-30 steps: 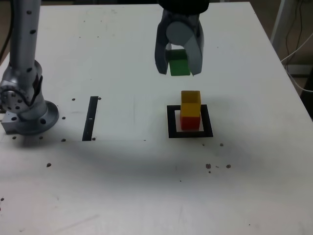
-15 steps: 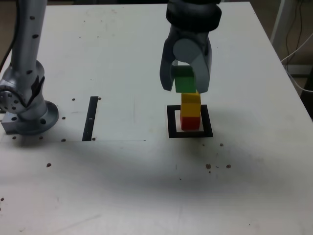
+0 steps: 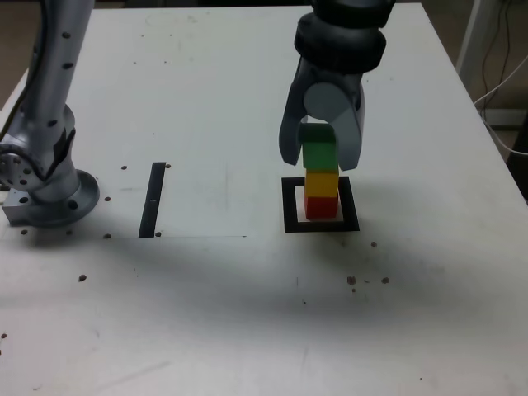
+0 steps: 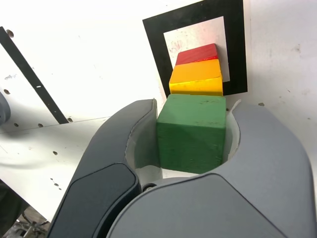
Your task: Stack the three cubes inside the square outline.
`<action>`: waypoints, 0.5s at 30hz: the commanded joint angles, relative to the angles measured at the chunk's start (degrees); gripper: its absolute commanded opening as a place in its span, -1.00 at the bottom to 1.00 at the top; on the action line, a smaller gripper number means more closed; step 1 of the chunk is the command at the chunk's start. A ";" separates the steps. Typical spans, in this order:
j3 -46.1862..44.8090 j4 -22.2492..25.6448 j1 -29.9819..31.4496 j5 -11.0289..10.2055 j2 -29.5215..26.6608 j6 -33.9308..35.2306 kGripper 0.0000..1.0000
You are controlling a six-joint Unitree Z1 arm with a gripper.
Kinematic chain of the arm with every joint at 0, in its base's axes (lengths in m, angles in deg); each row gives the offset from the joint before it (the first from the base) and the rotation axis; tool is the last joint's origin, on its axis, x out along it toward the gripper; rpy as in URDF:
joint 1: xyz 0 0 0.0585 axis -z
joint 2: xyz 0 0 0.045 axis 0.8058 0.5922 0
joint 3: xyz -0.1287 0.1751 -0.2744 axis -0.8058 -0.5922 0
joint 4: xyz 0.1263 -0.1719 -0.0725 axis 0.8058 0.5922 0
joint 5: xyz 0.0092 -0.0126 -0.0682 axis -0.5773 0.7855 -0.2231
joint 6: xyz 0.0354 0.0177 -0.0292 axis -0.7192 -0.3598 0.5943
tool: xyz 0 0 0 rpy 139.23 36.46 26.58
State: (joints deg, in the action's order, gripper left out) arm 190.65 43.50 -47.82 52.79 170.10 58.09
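The green cube's lower edge (image 3: 320,168) meets the top of the yellow cube (image 3: 322,182), so the green cube would stay there and it is now time for my gripper to open.
The square outline (image 3: 289,206) (image 4: 154,39) lies on the white table, right of centre in the exterior view. Inside it the red cube (image 3: 321,206) (image 4: 197,53) rests on the pale centre with the yellow cube (image 3: 322,182) (image 4: 196,78) on top. My gripper (image 3: 320,161) (image 4: 192,133) is shut on the green cube (image 3: 318,154) (image 4: 192,133), which sits directly above the yellow cube, touching it or nearly so. The grey fingers (image 3: 290,136) flank the green cube on both sides.
A thin black strip (image 3: 153,198) (image 4: 29,74) lies at the exterior view's left of the square. The arm's grey base (image 3: 45,177) stands at the table's left edge in that view. Small dark specks dot the table around the square.
My gripper has carried the green cube down and toward the square, from above and behind the stack to right on top of the yellow cube.
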 commanded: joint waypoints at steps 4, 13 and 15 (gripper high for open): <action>0.31 -0.43 -0.45 0.00 0.87 -0.18 -0.33; -0.45 -1.44 -0.79 -0.04 1.21 -0.81 0.99; -0.56 -1.47 -0.85 -0.07 1.18 -0.83 0.99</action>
State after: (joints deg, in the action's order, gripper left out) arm 190.26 42.14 -48.48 52.77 171.04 57.39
